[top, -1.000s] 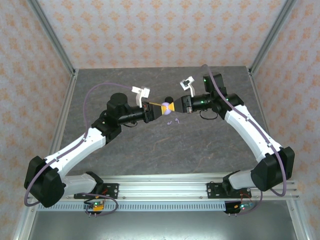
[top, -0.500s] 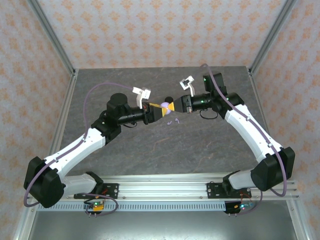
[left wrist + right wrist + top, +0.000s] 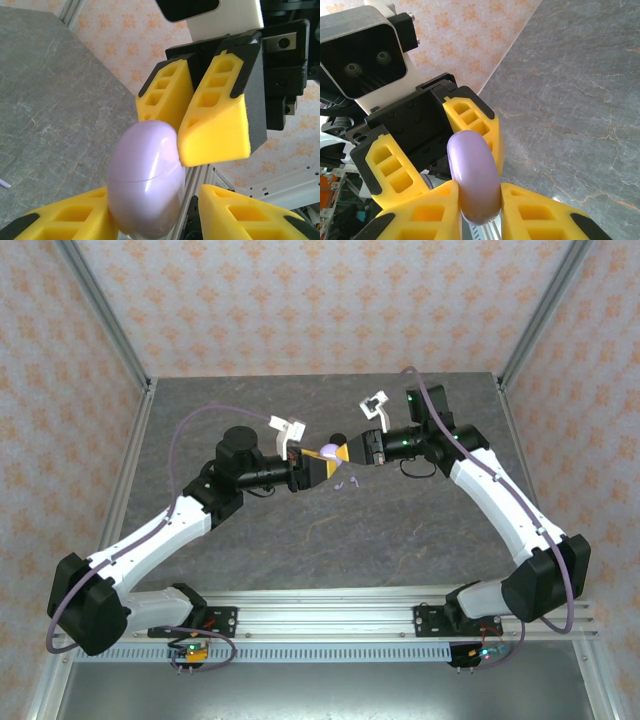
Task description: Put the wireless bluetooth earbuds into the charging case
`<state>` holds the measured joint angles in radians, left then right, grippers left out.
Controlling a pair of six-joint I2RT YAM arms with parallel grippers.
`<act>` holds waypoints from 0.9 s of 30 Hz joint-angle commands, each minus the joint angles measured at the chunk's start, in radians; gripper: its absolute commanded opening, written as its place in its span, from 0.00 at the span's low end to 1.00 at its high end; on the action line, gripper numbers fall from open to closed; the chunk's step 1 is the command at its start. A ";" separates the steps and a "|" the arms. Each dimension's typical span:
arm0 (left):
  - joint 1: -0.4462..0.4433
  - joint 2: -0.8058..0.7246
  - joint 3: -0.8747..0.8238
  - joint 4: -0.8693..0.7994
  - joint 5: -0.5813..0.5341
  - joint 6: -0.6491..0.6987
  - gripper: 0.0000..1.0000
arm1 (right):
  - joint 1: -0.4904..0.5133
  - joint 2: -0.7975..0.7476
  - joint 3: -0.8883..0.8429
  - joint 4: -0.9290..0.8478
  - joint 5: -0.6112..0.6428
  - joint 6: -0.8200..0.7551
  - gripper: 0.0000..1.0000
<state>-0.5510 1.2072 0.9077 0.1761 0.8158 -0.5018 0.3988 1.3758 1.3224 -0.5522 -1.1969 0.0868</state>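
Observation:
My left gripper should close on the case now, because the case's lower half (image 3: 329, 452) (image 3: 146, 205) is between its fingers and level with them.
A closed, round, pale lavender charging case (image 3: 328, 451) hangs above the table's middle, where both arms meet. My right gripper (image 3: 477, 197) is shut on it, its yellow pads pinching the case (image 3: 472, 175) on both flat sides. My left gripper (image 3: 155, 202) is open around the same case (image 3: 145, 185). One of its fingers lies against the case and the other stands apart from it. Two tiny lavender earbuds (image 3: 347, 483) lie on the table just below the grippers. The black earbuds are out of view.
A dark round case (image 3: 338, 439) sits on the grey stone-patterned table (image 3: 300, 530) just behind the grippers. Metal frame posts and patterned walls enclose the table on three sides. An aluminium rail with the arm bases runs along the near edge.
My left arm has edged to the right, bringing its open fingers around the lavender case. The right gripper has kept its hold and hardly moved.

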 commanded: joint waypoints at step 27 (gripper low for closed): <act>-0.022 0.019 0.039 -0.012 0.006 0.057 0.20 | 0.008 -0.032 0.038 -0.068 0.096 -0.044 0.47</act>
<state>-0.5621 1.2411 0.9230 0.1688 0.8299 -0.4889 0.4015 1.3750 1.3243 -0.6056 -1.1629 0.0486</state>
